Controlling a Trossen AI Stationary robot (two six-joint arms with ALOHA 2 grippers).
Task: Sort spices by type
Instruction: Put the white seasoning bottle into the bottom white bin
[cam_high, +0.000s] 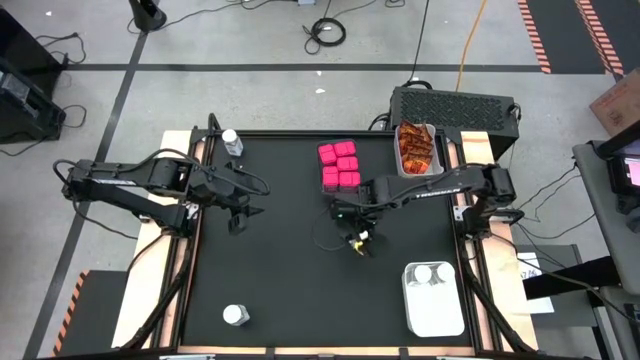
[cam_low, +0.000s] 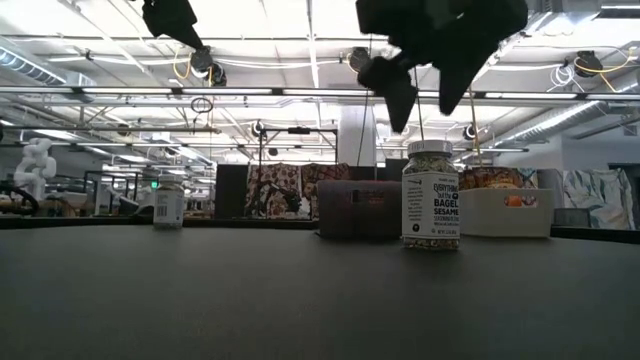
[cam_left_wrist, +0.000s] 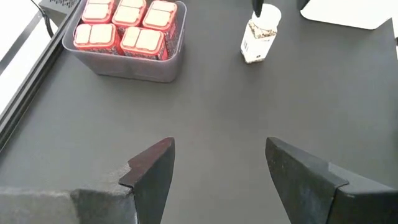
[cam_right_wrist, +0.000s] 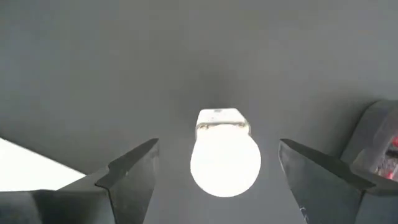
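Note:
My right gripper grips the jar's white round lid (cam_high: 364, 236) next, to sort the spice jar into the white bin (cam_high: 436, 312) with the other jars.
A spice jar (cam_right_wrist: 225, 160) with a white round lid stands upright on the black table, its base on the mat (cam_low: 431, 195). My right gripper (cam_right_wrist: 217, 146) hangs open above it, pointing down, one finger on either side of the lid without touching (cam_low: 422, 95). My left gripper (cam_high: 240, 210) waits open over the table's left part, holding nothing (cam_left_wrist: 219, 144). Pink packs (cam_high: 340, 166) fill a clear tray at the far middle. Orange-red sachets (cam_high: 417, 148) lie in a bin at the far right. Two jars (cam_high: 430, 273) stand in a white bin (cam_high: 436, 312) at the near right.
One more jar (cam_high: 232, 142) stands at the far left corner and another (cam_high: 235, 315) near the front left. The middle and left of the black mat (cam_high: 270, 270) lie bare. Wooden rails (cam_high: 180, 270) run along both sides of the table.

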